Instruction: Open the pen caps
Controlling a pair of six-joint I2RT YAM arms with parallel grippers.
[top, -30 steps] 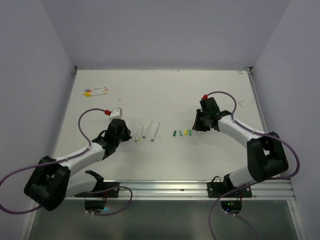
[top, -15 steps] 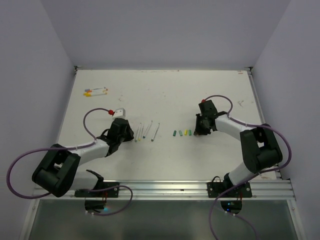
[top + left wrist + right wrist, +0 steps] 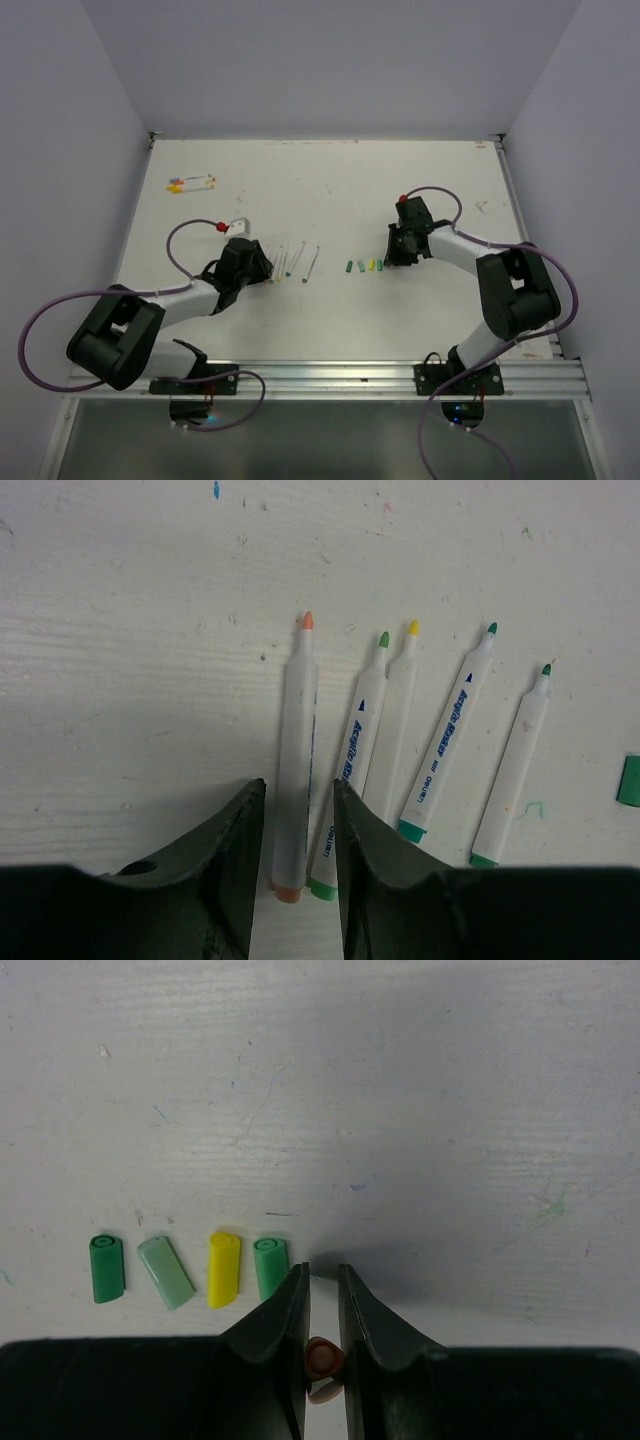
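Note:
My right gripper should release the orange cap [image 3: 323, 1360], low over empty, flat table just beside the row's green cap.
Several uncapped white pens [image 3: 295, 262] lie side by side on the table. In the left wrist view the leftmost one, the orange-tipped pen [image 3: 297, 730], lies between the slightly parted fingers of my left gripper [image 3: 298, 790], with small gaps either side. My left gripper also shows in the top view [image 3: 262, 270]. Several caps lie in a row: dark green [image 3: 106, 1267], pale green [image 3: 166, 1272], yellow [image 3: 223, 1268] and green [image 3: 271, 1265]. My right gripper [image 3: 323, 1275] is low over the table just right of that row [image 3: 364, 266], shut on an orange cap [image 3: 323, 1360] held deep between its fingers.
A small cluster of capped pens [image 3: 190, 183] lies at the far left of the table. A green cap [image 3: 629, 780] shows at the right edge of the left wrist view. Purple cables loop beside both arms.
My left gripper has moved right up to the row of pens. My right gripper has come down toward the table, still holding the orange cap.

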